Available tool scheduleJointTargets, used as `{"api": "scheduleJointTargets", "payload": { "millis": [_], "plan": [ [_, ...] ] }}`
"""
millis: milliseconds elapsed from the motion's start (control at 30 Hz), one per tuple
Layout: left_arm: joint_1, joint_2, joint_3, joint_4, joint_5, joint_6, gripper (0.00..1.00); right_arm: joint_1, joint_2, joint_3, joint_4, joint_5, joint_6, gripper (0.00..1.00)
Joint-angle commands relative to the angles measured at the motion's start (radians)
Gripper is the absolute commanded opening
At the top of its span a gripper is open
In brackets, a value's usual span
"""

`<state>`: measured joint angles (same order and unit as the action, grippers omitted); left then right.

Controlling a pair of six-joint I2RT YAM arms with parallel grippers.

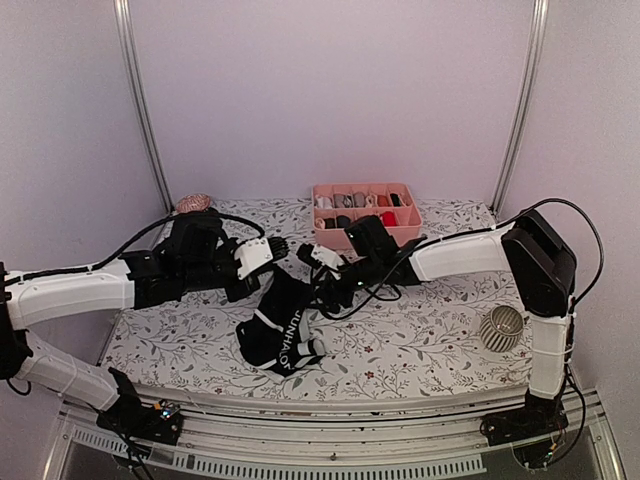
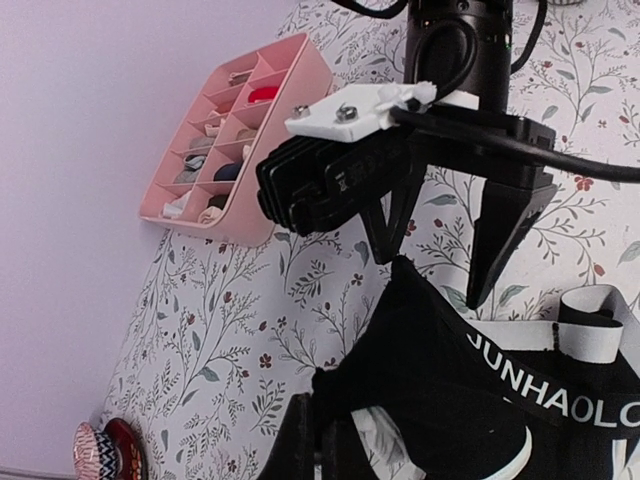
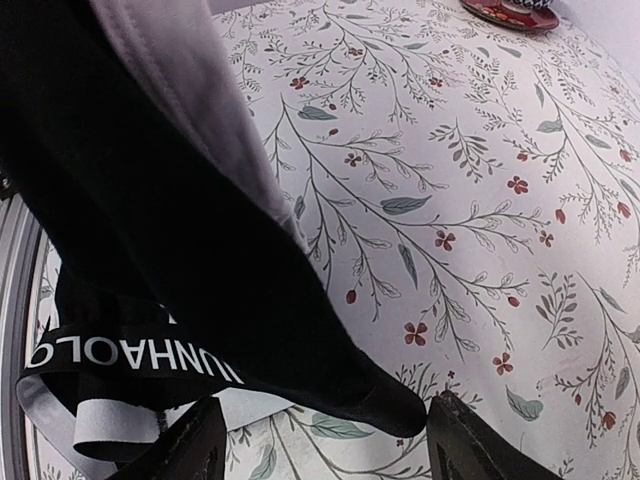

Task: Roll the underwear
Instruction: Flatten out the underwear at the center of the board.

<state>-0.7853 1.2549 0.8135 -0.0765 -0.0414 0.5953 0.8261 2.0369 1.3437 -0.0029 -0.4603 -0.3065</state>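
My right gripper grabs the underwear by its loose black corner (image 1: pixel 312 290) (image 3: pixel 399 409) next, opposite my left gripper's pinch, to spread it flat and fold it for rolling.
The underwear (image 1: pixel 281 326) is black, with white letters on its black waistband (image 2: pixel 540 385). It hangs partly lifted above the flowered table, its lower part bunched on the cloth. My left gripper (image 1: pixel 270 281) is shut on a pinch of its upper black fabric, which shows in the left wrist view as the left gripper (image 2: pixel 318 432) clamped on a fold. My right gripper (image 1: pixel 327 284) stands open just right of the garment. In the right wrist view a corner of the underwear (image 3: pixel 180 240) lies loose between the spread fingers (image 3: pixel 196 446), untouched by them.
A pink divided tray (image 1: pixel 404 236) with small fabric bundles stands at the back centre. A grey ribbed cup (image 1: pixel 501 326) sits at the right and a red patterned bowl (image 1: pixel 194 203) at the back left. The table's front edge runs just below the underwear.
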Motion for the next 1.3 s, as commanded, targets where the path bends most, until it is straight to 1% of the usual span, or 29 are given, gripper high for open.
{"api": "scheduleJointTargets", "payload": {
  "millis": [0,233,367,500,600,667,700,800,900,967,1000,1100,1267],
  "plan": [
    [-0.009,0.001,-0.014,-0.002,0.024,0.007,0.00,-0.007,0.031,0.039,0.005,-0.038,-0.046,0.70],
    [-0.010,-0.010,-0.018,-0.008,0.035,0.009,0.00,-0.008,0.065,0.078,-0.013,-0.031,-0.062,0.68],
    [-0.010,-0.019,-0.017,-0.010,0.036,0.008,0.00,-0.009,0.090,0.113,-0.056,-0.048,-0.072,0.64],
    [-0.010,-0.026,-0.017,-0.015,0.041,0.008,0.00,-0.011,0.098,0.114,-0.057,-0.017,-0.076,0.60],
    [-0.011,-0.028,-0.019,-0.016,0.041,0.008,0.00,-0.015,0.100,0.118,-0.065,-0.025,-0.081,0.52],
    [-0.011,-0.028,-0.019,-0.016,0.040,0.009,0.00,-0.017,0.098,0.120,-0.072,-0.027,-0.082,0.50],
    [-0.011,-0.029,-0.019,-0.017,0.039,0.009,0.00,-0.017,0.099,0.119,-0.076,-0.025,-0.084,0.47],
    [-0.011,-0.031,-0.019,-0.017,0.040,0.009,0.00,-0.020,0.098,0.118,-0.080,-0.019,-0.086,0.27],
    [-0.010,-0.027,-0.019,-0.017,0.039,0.008,0.00,-0.021,0.091,0.115,-0.083,-0.026,-0.080,0.14],
    [-0.011,-0.024,-0.017,-0.017,0.039,0.009,0.00,-0.022,0.084,0.114,-0.085,-0.029,-0.077,0.10],
    [-0.010,-0.023,-0.017,-0.017,0.038,0.009,0.00,-0.022,0.079,0.114,-0.087,-0.033,-0.077,0.05],
    [-0.010,-0.022,-0.016,-0.017,0.036,0.009,0.00,-0.022,0.060,0.109,-0.092,-0.038,-0.077,0.02],
    [-0.008,-0.040,-0.002,-0.023,-0.010,0.022,0.00,-0.022,0.000,0.112,-0.154,-0.010,-0.077,0.01]
  ]
}}
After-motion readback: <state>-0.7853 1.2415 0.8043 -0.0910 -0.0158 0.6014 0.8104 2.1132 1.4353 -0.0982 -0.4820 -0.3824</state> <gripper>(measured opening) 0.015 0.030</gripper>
